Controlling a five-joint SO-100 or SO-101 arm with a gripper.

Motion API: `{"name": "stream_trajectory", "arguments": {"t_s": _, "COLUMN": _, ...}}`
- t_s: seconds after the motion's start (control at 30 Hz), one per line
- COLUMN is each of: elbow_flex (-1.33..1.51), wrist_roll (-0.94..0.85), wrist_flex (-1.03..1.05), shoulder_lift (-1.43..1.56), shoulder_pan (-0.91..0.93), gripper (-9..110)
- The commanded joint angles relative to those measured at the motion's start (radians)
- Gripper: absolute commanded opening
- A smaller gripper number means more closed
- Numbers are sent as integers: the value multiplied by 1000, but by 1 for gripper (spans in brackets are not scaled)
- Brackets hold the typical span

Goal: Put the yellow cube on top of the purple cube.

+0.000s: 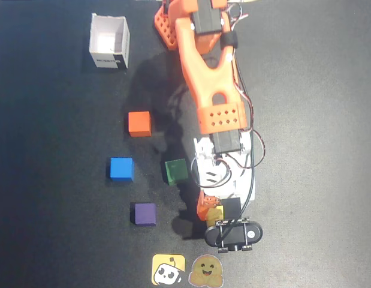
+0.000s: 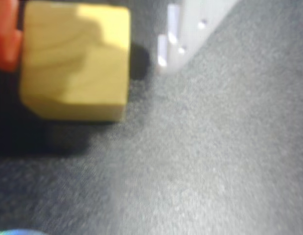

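Observation:
The robot's gripper should next stack the yellow cube [image 1: 214,215] on the purple cube [image 1: 144,214], so it should grab the yellow cube by its opposite sides.
The yellow cube [image 1: 214,215] sits on the dark mat between my jaws, partly under the arm in the overhead view. In the wrist view the yellow cube [image 2: 75,61] fills the upper left. The orange finger [image 2: 5,34] touches its left side. The white finger [image 2: 178,36] stands to its right with a dark gap between them. My gripper [image 1: 216,211] is open around the cube, and shows in the wrist view too [image 2: 87,44]. The purple cube [image 1: 144,214] lies on the mat to the left of the gripper in the overhead view, well apart from it.
A green cube [image 1: 175,171], a blue cube [image 1: 121,169] and an orange cube [image 1: 139,123] lie left of the arm. A white open box [image 1: 109,42] stands at the top left. Two flat stickers [image 1: 168,269] [image 1: 205,271] lie at the bottom edge.

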Motion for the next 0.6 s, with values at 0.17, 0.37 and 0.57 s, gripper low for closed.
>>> {"name": "stream_trajectory", "arguments": {"t_s": 0.17, "elbow_flex": -41, "wrist_roll": -2, "wrist_flex": -28, "shoulder_lift": -21, "shoulder_pan": 17, "gripper": 18}}
{"name": "stream_trajectory", "arguments": {"t_s": 0.37, "elbow_flex": -26, "wrist_roll": -2, "wrist_flex": -29, "shoulder_lift": -20, "shoulder_pan": 46, "gripper": 7}}
{"name": "stream_trajectory", "arguments": {"t_s": 0.57, "elbow_flex": -23, "wrist_roll": -2, "wrist_flex": -18, "shoulder_lift": -2, "shoulder_pan": 72, "gripper": 6}}
